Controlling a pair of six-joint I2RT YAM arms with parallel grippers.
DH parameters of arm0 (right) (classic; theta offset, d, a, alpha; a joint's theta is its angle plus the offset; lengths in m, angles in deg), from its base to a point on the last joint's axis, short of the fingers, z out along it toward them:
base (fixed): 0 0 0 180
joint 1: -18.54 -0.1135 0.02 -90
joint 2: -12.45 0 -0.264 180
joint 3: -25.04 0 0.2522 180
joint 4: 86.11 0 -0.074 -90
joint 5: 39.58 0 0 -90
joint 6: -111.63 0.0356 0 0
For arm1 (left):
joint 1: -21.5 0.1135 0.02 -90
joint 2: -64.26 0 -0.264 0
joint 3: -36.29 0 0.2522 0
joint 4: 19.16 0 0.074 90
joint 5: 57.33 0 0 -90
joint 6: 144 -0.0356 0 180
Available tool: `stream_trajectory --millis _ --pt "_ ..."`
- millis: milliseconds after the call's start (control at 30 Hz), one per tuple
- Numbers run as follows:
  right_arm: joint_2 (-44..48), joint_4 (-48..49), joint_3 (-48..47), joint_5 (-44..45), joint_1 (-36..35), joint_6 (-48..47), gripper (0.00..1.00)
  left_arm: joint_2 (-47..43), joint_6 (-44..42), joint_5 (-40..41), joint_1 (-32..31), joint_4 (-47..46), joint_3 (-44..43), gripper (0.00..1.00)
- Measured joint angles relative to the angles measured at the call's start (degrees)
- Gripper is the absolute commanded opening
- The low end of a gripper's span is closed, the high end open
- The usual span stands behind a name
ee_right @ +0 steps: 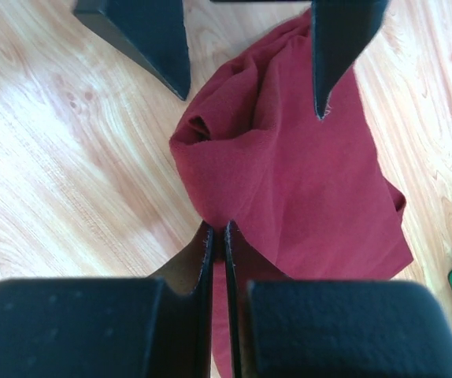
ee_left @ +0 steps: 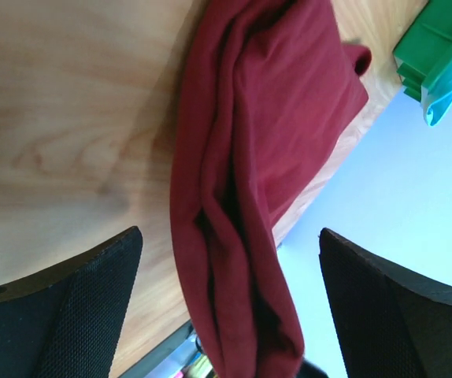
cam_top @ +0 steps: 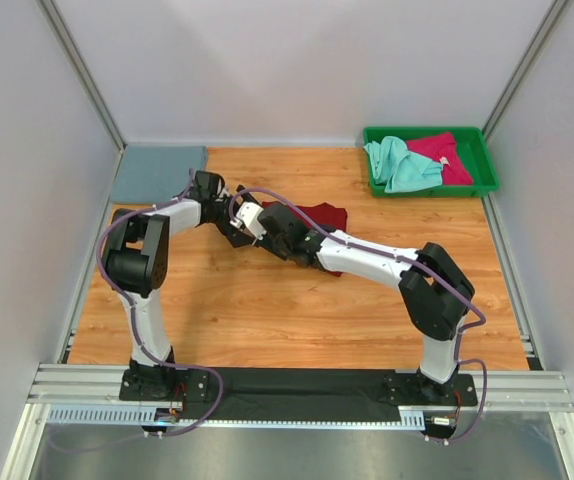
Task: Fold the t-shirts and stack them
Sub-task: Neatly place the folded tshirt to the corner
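The dark red t-shirt (cam_top: 319, 214) needs to go on top of the grey-blue t-shirt, so my left gripper should next grab its raised fold beside my right gripper. The rest should hang down.
The dark red t-shirt (cam_top: 319, 214) lies bunched on the wooden table, partly under both arms. My right gripper (ee_right: 218, 236) is shut on a fold of the dark red t-shirt (ee_right: 289, 181) and holds that fold up off the wood. My left gripper (ee_left: 230, 307) stands open, its fingers (ee_left: 68, 315) on either side of the raised dark red t-shirt (ee_left: 265, 150) without touching it. Seen from above, the left gripper (cam_top: 239, 228) and the right gripper (cam_top: 270, 222) meet close together. A slate grey-blue t-shirt (cam_top: 158, 172) lies folded at the back left.
A green tray (cam_top: 487, 172) at the back right holds a mint green t-shirt (cam_top: 402, 165) and a pinkish-red t-shirt (cam_top: 447, 155). Grey walls close the table on three sides. The tray's corner (ee_left: 435, 35) shows in the left wrist view.
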Motion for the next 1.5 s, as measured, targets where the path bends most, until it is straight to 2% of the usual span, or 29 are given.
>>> stream_trajectory --millis 133,233,333,367,433,467,500,567,633,667,700,900,1100,1333,1500 --pt "1.1 0.1 0.2 -0.3 0.4 1.2 0.00 4.9 -0.5 0.2 -0.7 1.1 -4.5 0.91" --pt "1.7 0.3 0.6 -0.7 0.6 2.2 0.00 7.7 -0.6 -0.4 -1.2 2.6 -7.5 0.82" --pt "1.9 0.4 1.0 -1.3 0.8 3.1 0.00 8.5 -1.1 0.4 -1.4 3.0 -8.9 0.69" --pt "1.9 0.4 1.0 -1.5 0.9 3.3 0.00 8.9 -1.4 0.7 -1.4 3.1 -9.3 0.55" --pt "1.9 0.5 1.1 -2.0 1.0 4.1 0.01 10.1 -2.3 1.4 -1.4 3.6 -10.8 0.35" --pt "2.0 0.5 1.2 -2.3 1.0 4.3 0.13 10.9 -2.8 1.6 -1.4 3.7 -11.8 0.05" --pt "2.2 0.6 1.5 -2.5 1.1 4.8 0.26 12.0 -3.6 1.7 -1.4 4.4 -13.4 0.00" --pt "3.1 0.5 2.2 -3.0 1.2 6.1 0.53 14.7 -6.6 2.0 -1.4 6.7 -18.2 0.00" --pt "5.2 0.4 3.4 -3.0 1.3 7.3 0.66 16.6 -9.9 3.2 -1.5 8.7 -22.6 0.00" --pt "6.6 0.4 4.3 -2.6 1.3 7.8 0.77 16.8 -11.4 4.2 -1.5 9.7 -23.8 0.00" --pt "9.1 0.2 5.9 -1.6 1.4 8.6 0.80 16.8 -13.2 5.5 -1.5 11.1 -24.9 0.00" --pt "24.7 -2.4 14.5 3.3 4.1 12.4 0.87 14.3 -25.2 16.0 -1.5 22.4 -30.9 0.00" --pt "41.0 -5.2 26.3 5.8 8.0 15.7 0.89 13.8 -36.8 28.7 -1.5 33.7 -43.4 0.00" --pt "47.5 -8.3 33.0 5.7 8.0 19.4 0.89 13.9 -47.3 44.3 -1.3 41.2 -57.2 0.00" --pt "49.4 -9.2 33.7 5.7 8.0 20.1 0.90 13.9 -53.0 51.5 -0.5 40.2 -60.6 0.00"
